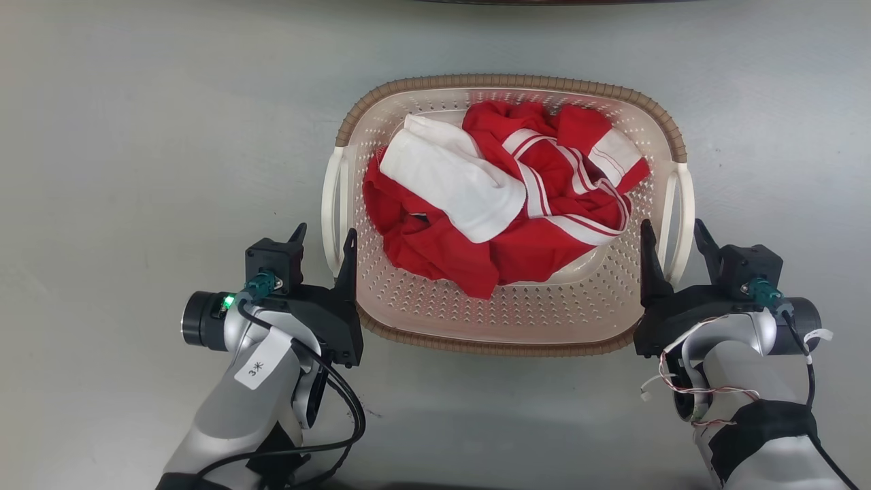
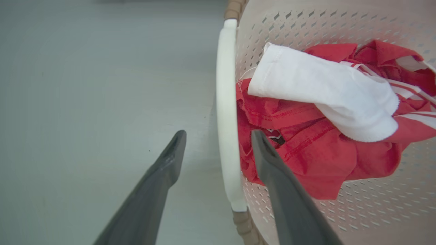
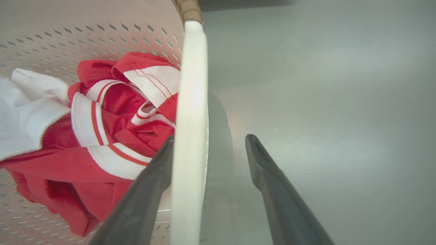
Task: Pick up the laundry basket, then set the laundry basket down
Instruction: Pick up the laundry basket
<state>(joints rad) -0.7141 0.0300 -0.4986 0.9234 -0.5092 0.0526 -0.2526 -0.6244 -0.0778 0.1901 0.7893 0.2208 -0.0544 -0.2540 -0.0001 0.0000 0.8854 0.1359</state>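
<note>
Next, my left gripper grabs the laundry basket by the white loop handle beside the white cloth to lift the basket.
The laundry basket, cream perforated plastic with a brown woven rim, stands on the grey floor and holds red and white clothes. My left gripper is open, with one finger on each side of the white left loop handle. In the left wrist view that handle runs between the fingers of the left gripper without being squeezed. My right gripper is open too and straddles the right handle. In the right wrist view this gripper has its inner finger close against the handle.
Bare grey floor surrounds the basket on every side. A dark edge crosses the top of the head view. Loose cables hang from both forearms near the bottom of that view.
</note>
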